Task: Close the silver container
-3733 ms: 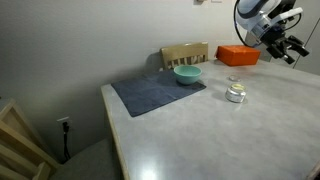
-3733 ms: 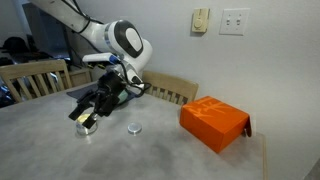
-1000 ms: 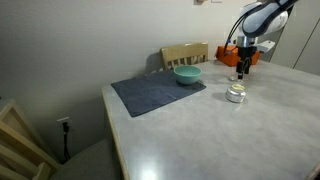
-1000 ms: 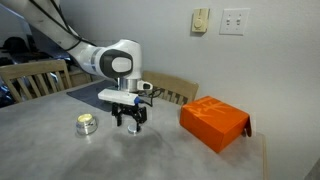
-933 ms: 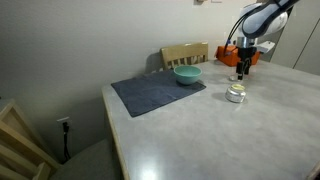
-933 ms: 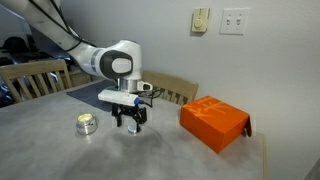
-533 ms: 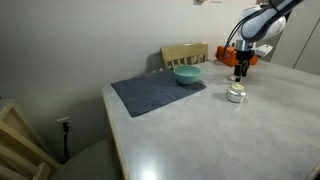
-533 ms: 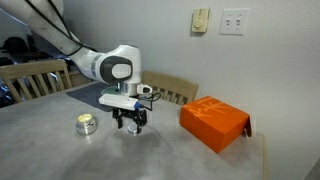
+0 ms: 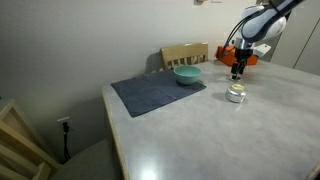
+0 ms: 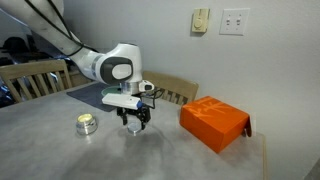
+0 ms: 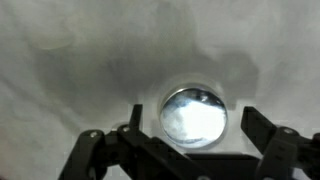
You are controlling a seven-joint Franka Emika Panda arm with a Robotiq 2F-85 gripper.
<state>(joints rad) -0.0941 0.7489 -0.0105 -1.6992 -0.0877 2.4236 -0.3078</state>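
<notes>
My gripper grabs the round shiny lid [image 11: 193,115] from above by opposite sides of its rim next, which leaves its bottom free to close the silver container.
The silver container [image 9: 236,94] is a small shiny tin standing on the grey table, seen in both exterior views [image 10: 87,124]. A round shiny lid [image 11: 193,115] lies flat on the table apart from it. My gripper [image 10: 133,122] hangs just over that lid, pointing down, some way from the container. In the wrist view the jaws [image 11: 193,140] are open on either side of the lid and do not touch it. In an exterior view the gripper [image 9: 238,72] is just behind the container.
An orange rectangular box [image 10: 213,122] sits close beside the gripper, also visible at the table's far edge [image 9: 238,55]. A teal bowl [image 9: 187,74] stands on a dark grey mat [image 9: 157,93]. Wooden chairs [image 9: 185,54] stand at the table's edges.
The gripper came down and across to the lid. In the last second it has only shifted slightly there, jaws still open.
</notes>
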